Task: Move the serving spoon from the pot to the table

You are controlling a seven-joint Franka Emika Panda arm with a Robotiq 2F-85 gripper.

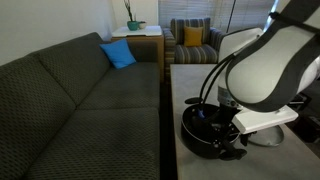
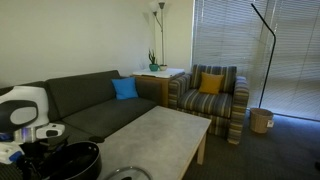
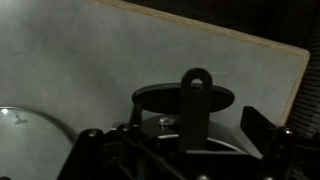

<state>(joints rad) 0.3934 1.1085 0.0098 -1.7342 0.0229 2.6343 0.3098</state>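
The spoon's black handle runs up between my fingers in the wrist view, so I should close now.
The black pot (image 1: 196,136) stands on the near end of the light grey table (image 1: 190,85); both also show in an exterior view, pot (image 2: 75,160) and table (image 2: 160,135). My gripper (image 1: 222,126) is lowered to the pot's rim. In the wrist view the serving spoon's flat black handle (image 3: 197,85), with a hole at its end, runs up between my fingers, over the pot's side handle (image 3: 150,98). The gripper (image 3: 175,135) looks open, with a finger on each side of the spoon handle and apart from it. The spoon's bowl is hidden.
A round glass lid (image 2: 125,174) lies on the table beside the pot; it also shows in the wrist view (image 3: 15,120). A dark sofa (image 1: 90,90) runs along the table. A striped armchair (image 2: 210,95) stands past the far end. The table's near edge (image 3: 200,30) is close.
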